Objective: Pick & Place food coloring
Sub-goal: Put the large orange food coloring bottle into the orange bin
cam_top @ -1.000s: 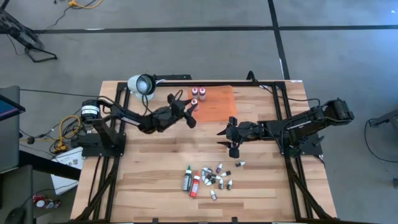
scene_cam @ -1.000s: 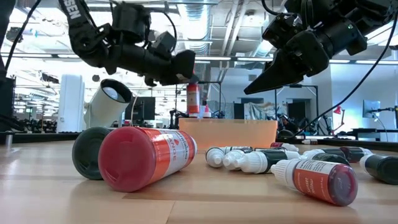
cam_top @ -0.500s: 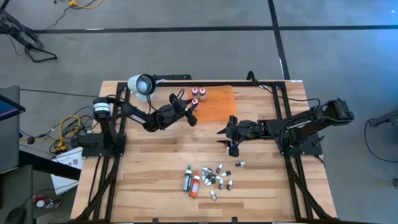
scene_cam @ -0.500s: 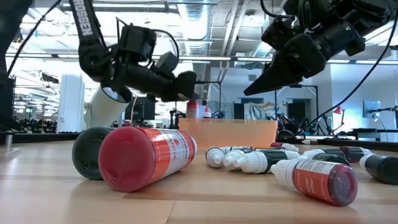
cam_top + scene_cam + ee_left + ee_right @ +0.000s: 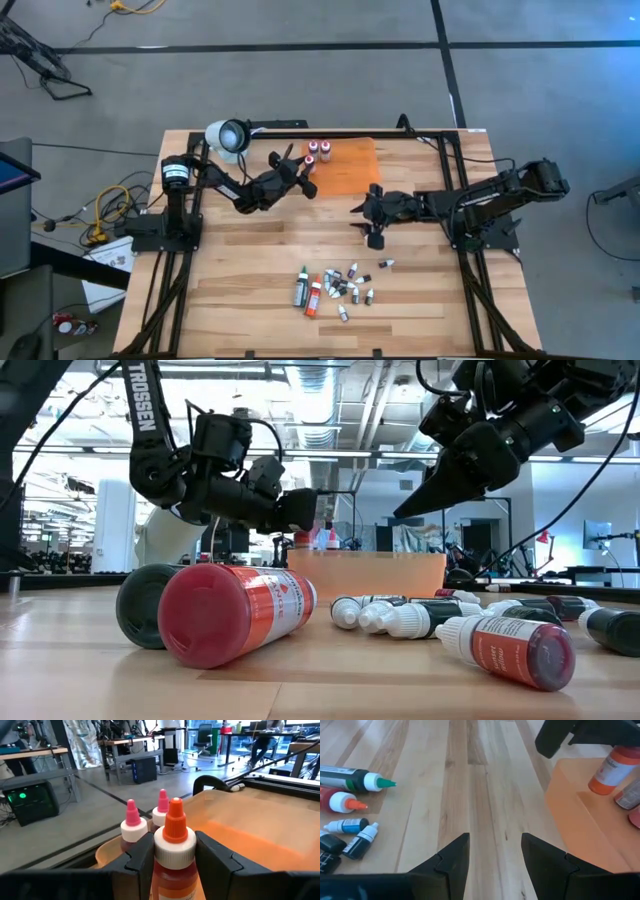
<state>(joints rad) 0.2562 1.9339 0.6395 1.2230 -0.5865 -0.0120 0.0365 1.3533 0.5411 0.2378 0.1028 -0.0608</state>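
Note:
The orange bottle's white cap (image 5: 310,161) (image 5: 175,850) is high beside the standing pink-tipped bottles' caps, so my left gripper should move the orange bottle about 4 cm toward the pink-tipped bottles and lower it about 1 cm in the orange bin next, before opening.
My left gripper (image 5: 303,176) is shut on an orange food coloring bottle (image 5: 173,851) with a white cap and orange tip, at the left edge of the orange bin (image 5: 345,165). Two pink-tipped bottles (image 5: 133,823) (image 5: 161,810) stand upright in the bin just beyond it. My right gripper (image 5: 366,216) hangs open over bare wood near the table's middle, with nothing between its fingers. Several more bottles (image 5: 333,286) lie on their sides in a pile near the front edge. My left gripper pinches the orange bottle by its white cap, between its two fingers (image 5: 141,861). The fingers reach in level from the table's left. The bottle stays upright with its base (image 5: 600,788) down at the bin's edge. Whether the base touches the bin's floor, I cannot tell.
A white round lamp head (image 5: 228,135) sits at the far left corner, with a black bar along the far edge. One small bottle (image 5: 385,264) lies apart from the pile. In the low view a large red bottle (image 5: 236,611) lies nearest the camera.
My left gripper has come down with the orange bottle, still upright, to the bin's left edge beside the pink-tipped bottles. Its fingers have stayed shut on the bottle.

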